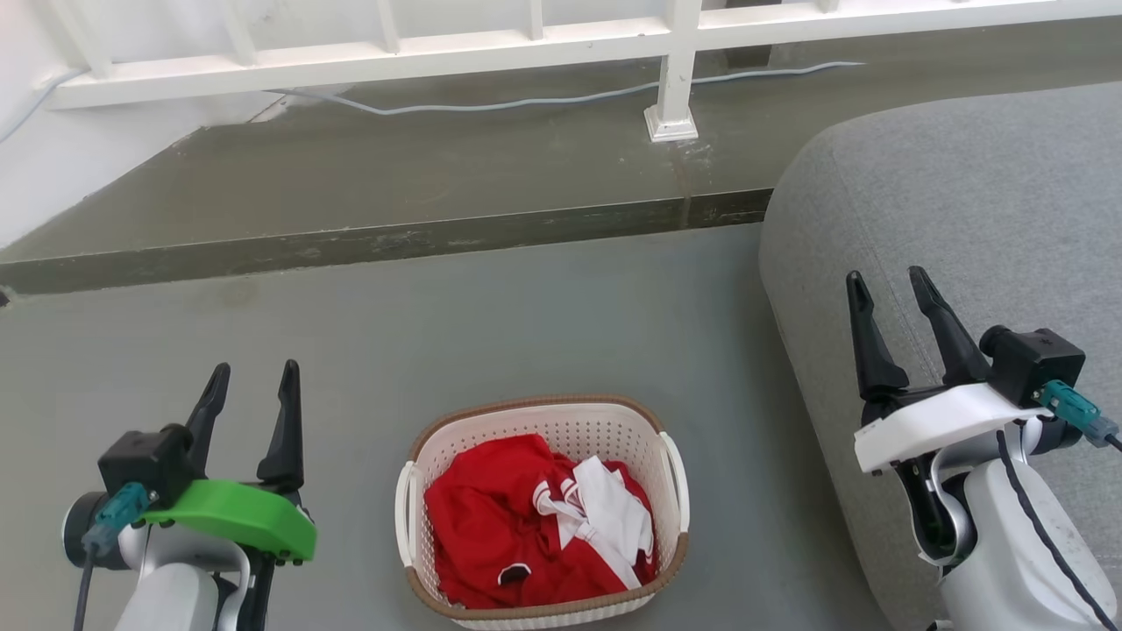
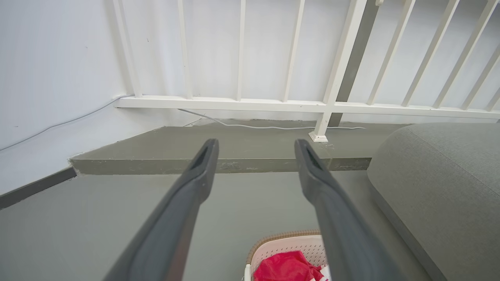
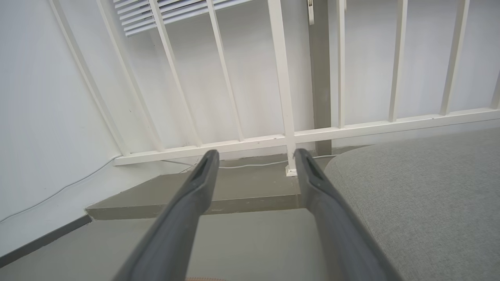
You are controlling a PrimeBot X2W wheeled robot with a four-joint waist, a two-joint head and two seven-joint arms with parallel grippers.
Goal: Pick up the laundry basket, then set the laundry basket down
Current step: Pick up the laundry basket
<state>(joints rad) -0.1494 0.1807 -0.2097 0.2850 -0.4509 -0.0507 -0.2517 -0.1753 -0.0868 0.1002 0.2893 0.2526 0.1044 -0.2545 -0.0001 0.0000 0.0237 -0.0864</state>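
Note:
I will keep the wide basket level by next grabbing its white side handle [image 1: 405,515] with my left gripper, because loose red and white clothes [image 1: 526,515] fill the basket.
The laundry basket [image 1: 671,469], cream-white and perforated with a brown rim and white side handles, stands on the grey floor at the bottom middle of the head view. Red and white clothing [image 1: 526,526] fills it. My left gripper [image 1: 252,379] hovers to its left, open and empty. To the basket's right, over the sofa's edge, my right gripper [image 1: 887,287] is open and empty too. In the left wrist view the basket [image 2: 289,244] peeks in at the bottom between the open left gripper [image 2: 256,145] fingers. The right wrist view has the right gripper [image 3: 256,155] open before the railing.
A grey sofa [image 1: 973,228] fills the right side. A raised concrete step [image 1: 394,241] runs across behind the basket, with a white railing [image 1: 671,66] and a loose cable [image 1: 526,103] on it. A white wall [image 1: 53,166] stands at the left.

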